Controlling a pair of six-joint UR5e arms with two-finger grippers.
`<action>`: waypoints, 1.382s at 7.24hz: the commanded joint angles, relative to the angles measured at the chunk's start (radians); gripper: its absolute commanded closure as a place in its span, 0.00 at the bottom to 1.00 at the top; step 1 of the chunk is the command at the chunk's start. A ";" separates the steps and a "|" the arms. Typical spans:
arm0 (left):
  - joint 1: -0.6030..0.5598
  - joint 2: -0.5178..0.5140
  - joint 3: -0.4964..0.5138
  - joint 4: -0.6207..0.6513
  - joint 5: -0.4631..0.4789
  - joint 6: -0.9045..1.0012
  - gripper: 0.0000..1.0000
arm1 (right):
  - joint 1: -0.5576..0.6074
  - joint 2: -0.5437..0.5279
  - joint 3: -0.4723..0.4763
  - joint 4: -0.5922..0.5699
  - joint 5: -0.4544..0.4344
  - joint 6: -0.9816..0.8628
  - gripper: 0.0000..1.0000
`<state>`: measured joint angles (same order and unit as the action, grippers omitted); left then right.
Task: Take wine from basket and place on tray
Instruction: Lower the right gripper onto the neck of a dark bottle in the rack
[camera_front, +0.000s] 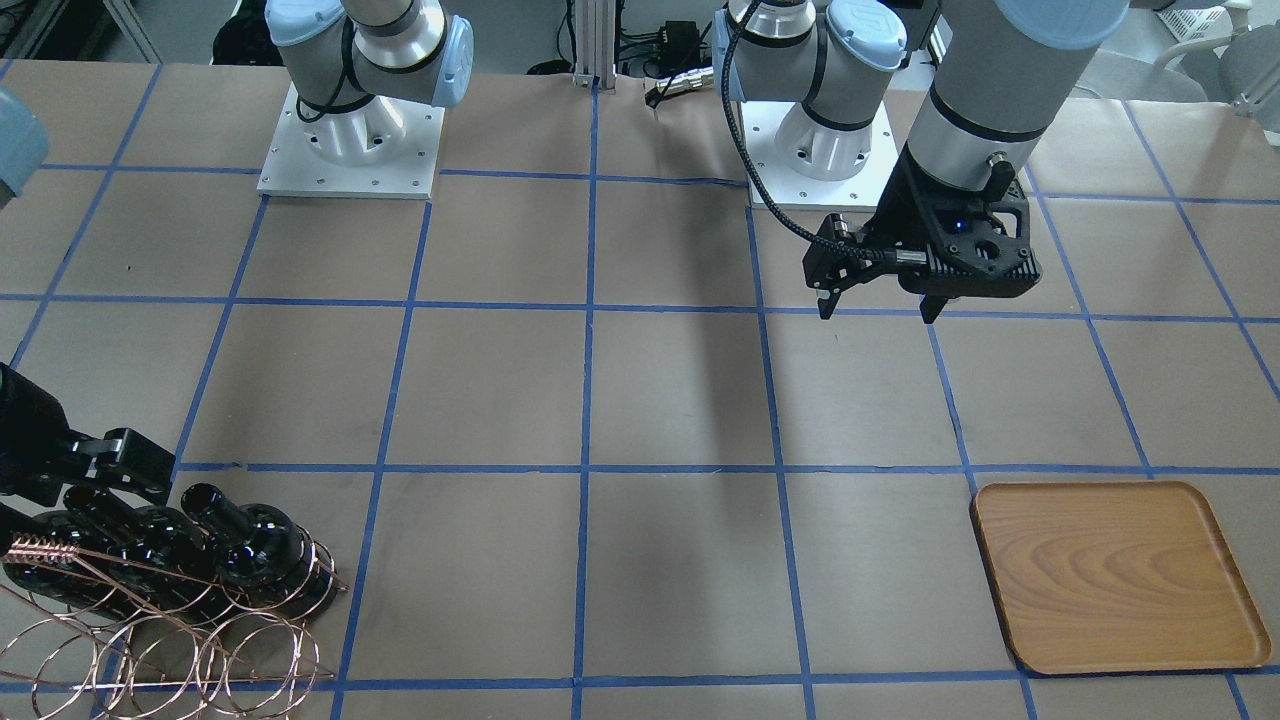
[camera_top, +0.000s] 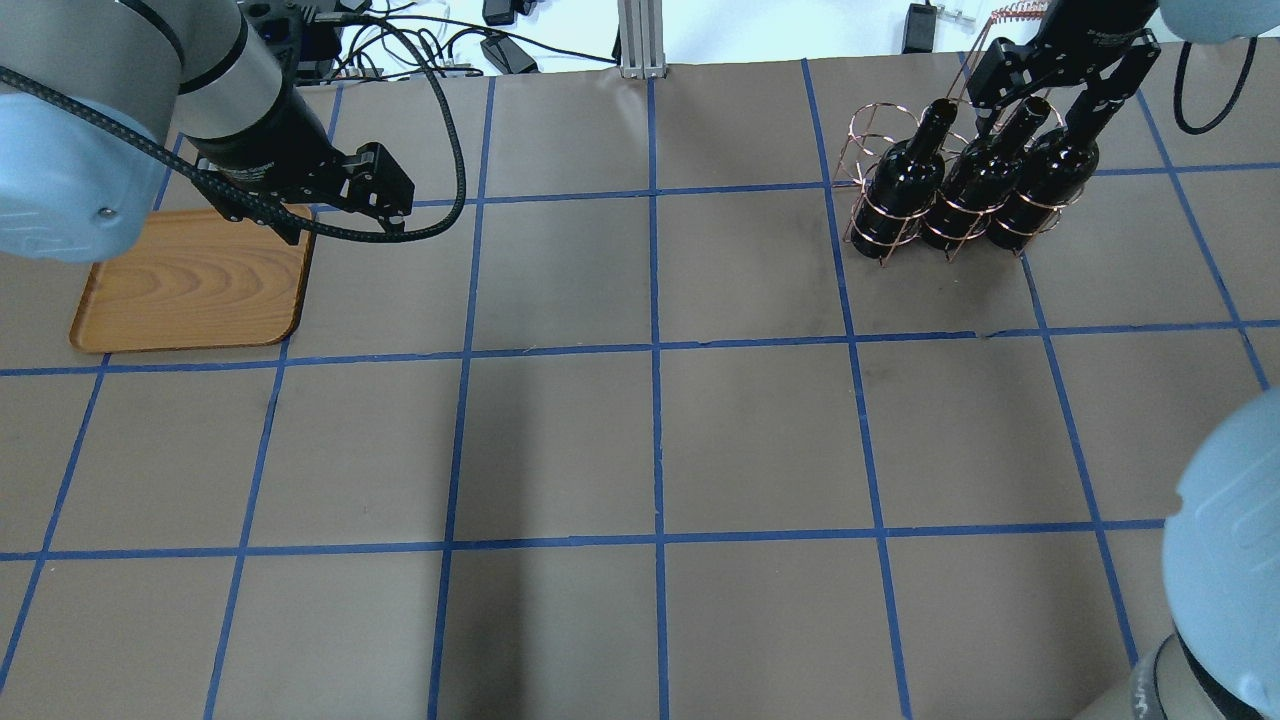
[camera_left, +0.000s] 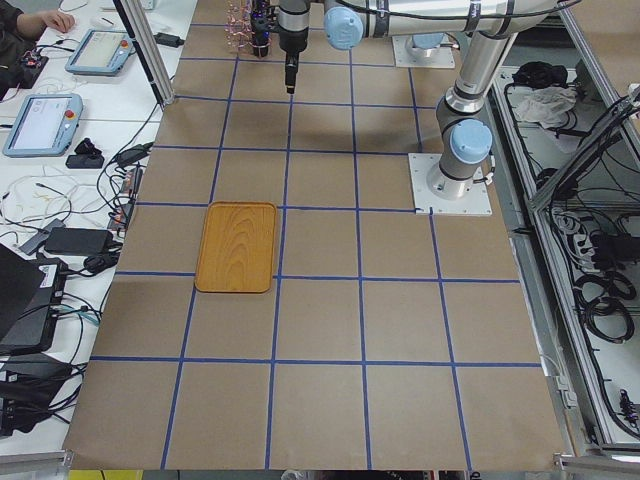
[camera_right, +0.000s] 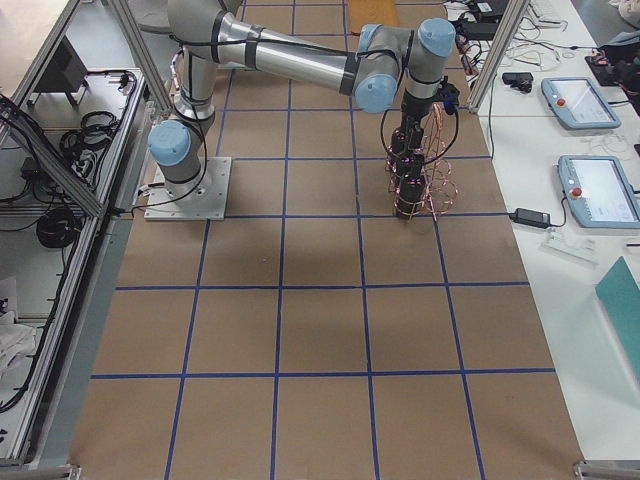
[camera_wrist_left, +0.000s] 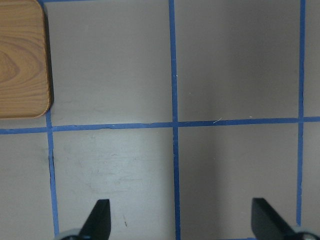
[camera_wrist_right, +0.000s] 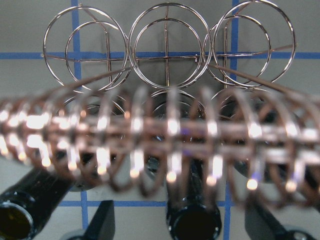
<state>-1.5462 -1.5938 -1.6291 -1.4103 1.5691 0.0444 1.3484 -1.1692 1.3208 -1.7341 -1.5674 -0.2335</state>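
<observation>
The middle bottle's body is crowded by wire rings and neighbouring bottles. My right gripper should next grab that bottle by its neck (camera_front: 110, 514).
Three black wine bottles stand in the copper wire basket (camera_top: 868, 215) at the far left in the front view (camera_front: 170, 640). My right gripper (camera_top: 1035, 120) is open, with its jaws either side of the middle bottle's (camera_top: 970, 195) neck. In the right wrist view that bottle's mouth (camera_wrist_right: 194, 224) lies between the fingertips (camera_wrist_right: 102, 220), behind the blurred basket handle (camera_wrist_right: 170, 145). The wooden tray (camera_top: 190, 290) lies at the far left and holds nothing. My left gripper (camera_top: 340, 220) hangs open and empty above bare table, well behind the tray in the front view (camera_front: 878, 305).
Brown paper with a blue tape grid (camera_top: 655, 350) covers the table. Both arm bases (camera_front: 350, 150) stand at the robot's edge. Cables and tablets (camera_left: 40, 120) lie on the side benches off the table.
</observation>
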 joint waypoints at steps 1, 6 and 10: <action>0.000 0.000 0.000 0.001 0.000 0.000 0.00 | 0.000 0.011 0.001 -0.012 0.000 -0.004 0.35; 0.000 -0.003 0.002 0.001 -0.001 0.000 0.00 | 0.000 -0.013 -0.012 -0.024 0.010 0.000 1.00; 0.000 0.000 0.002 0.002 -0.001 0.002 0.00 | 0.000 -0.151 -0.078 0.045 0.010 0.005 1.00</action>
<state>-1.5463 -1.5962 -1.6275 -1.4094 1.5677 0.0449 1.3484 -1.2800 1.2654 -1.7198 -1.5572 -0.2289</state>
